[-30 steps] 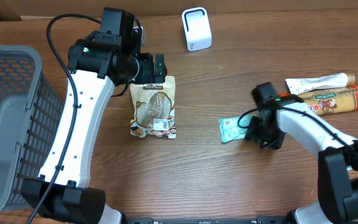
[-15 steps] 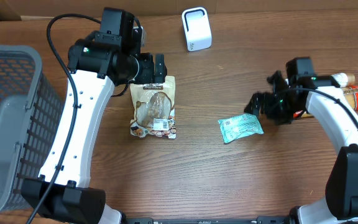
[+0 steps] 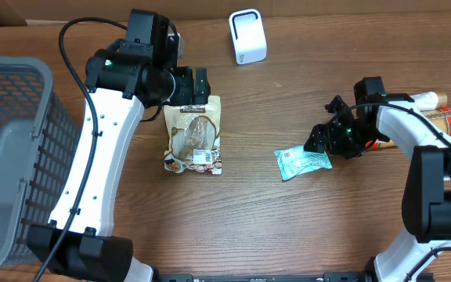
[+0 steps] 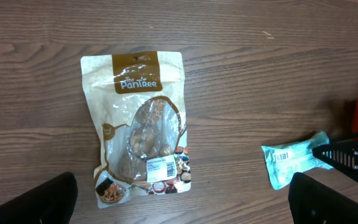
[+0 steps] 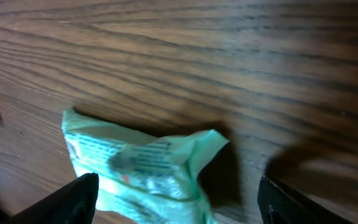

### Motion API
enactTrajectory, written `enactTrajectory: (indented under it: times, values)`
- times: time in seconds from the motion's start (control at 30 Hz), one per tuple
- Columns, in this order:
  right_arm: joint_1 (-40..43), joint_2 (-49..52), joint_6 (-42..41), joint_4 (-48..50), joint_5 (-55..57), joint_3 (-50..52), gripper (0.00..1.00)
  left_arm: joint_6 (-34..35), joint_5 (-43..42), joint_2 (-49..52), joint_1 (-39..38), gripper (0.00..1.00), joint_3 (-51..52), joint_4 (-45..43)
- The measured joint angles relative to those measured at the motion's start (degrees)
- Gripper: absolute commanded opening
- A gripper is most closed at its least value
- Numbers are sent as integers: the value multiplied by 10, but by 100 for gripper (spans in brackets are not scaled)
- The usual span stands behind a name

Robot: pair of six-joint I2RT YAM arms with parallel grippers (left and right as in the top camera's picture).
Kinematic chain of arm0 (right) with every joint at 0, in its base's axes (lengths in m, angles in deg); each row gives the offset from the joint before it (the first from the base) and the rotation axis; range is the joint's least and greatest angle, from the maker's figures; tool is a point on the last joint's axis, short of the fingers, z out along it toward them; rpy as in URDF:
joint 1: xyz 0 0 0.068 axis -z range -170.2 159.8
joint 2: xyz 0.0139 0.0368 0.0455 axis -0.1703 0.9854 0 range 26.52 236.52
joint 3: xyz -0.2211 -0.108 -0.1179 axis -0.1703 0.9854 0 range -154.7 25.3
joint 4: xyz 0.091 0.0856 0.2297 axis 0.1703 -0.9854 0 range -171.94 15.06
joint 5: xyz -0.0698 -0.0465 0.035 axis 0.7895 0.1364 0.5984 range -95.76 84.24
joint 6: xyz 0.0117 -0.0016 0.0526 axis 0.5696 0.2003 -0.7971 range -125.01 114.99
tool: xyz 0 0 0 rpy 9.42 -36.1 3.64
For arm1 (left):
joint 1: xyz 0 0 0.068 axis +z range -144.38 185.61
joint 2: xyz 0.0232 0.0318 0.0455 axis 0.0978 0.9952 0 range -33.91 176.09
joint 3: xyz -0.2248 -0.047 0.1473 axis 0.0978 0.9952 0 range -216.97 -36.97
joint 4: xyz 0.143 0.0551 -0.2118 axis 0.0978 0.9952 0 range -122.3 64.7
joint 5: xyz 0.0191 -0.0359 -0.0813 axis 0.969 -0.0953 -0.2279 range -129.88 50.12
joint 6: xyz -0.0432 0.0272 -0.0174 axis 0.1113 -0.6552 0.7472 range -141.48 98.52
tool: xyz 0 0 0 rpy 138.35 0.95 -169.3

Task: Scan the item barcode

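Note:
My right gripper takes hold of the green packet by the packet's end away from its barcode (image 3: 318, 160) (image 5: 184, 177) next. This leaves the packet's barcode uncovered to scan.
A brown snack pouch (image 3: 193, 135) lies flat on the wood table, its white barcode label (image 4: 160, 168) facing up. My left gripper (image 3: 190, 84) hangs open above the pouch's top edge; in the left wrist view the pouch (image 4: 140, 127) lies between its spread fingers (image 4: 36, 199), gripper (image 4: 182, 210) empty. A green packet (image 3: 302, 162) lies to the right. My right gripper (image 3: 321, 143) stands open just beyond the packet's right end. In the right wrist view the packet (image 5: 135, 165) sits between the fingertips (image 5: 73, 199), gripper (image 5: 179, 211) not closed on it. A white scanner (image 3: 247, 36) stands at the back.
A grey mesh basket (image 3: 6, 157) fills the left side. A white tube (image 3: 398, 103) and a red-orange package (image 3: 437, 125) lie at the far right, behind my right arm. Bare wood lies between the pouch and the packet.
My right gripper let go of the green packet, opened wider, swung back and right, then edged leftward toward the packet again. The packet stayed about where it was. The left arm stayed still.

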Motion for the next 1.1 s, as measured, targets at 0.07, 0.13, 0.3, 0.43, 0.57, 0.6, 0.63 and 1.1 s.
enactTrajectory:
  times: [0.07,0.13,0.3,0.43,0.57,0.6,0.63,1.1]
  values:
    - [3,3,3,1,-6,0,81,0,0,0,0,100,0,0]
    - [4,9,4,1,-16,0,80,0,0,0,0,99,0,0]
    - [4,11,7,22,-52,16,73,0,0,0,0,100,0,0]
    - [4,7,10,49,-83,49,50,0,0,0,0,100,0,0]
    - [5,7,5,73,-107,82,20,0,0,0,0,99,0,0]
    - [5,7,5,78,-113,89,14,0,0,0,0,100,0,0]
    - [6,7,5,78,-117,93,8,0,0,0,0,100,0,0]
    - [6,15,-1,-5,-198,66,4,0,0,0,0,99,0,0]
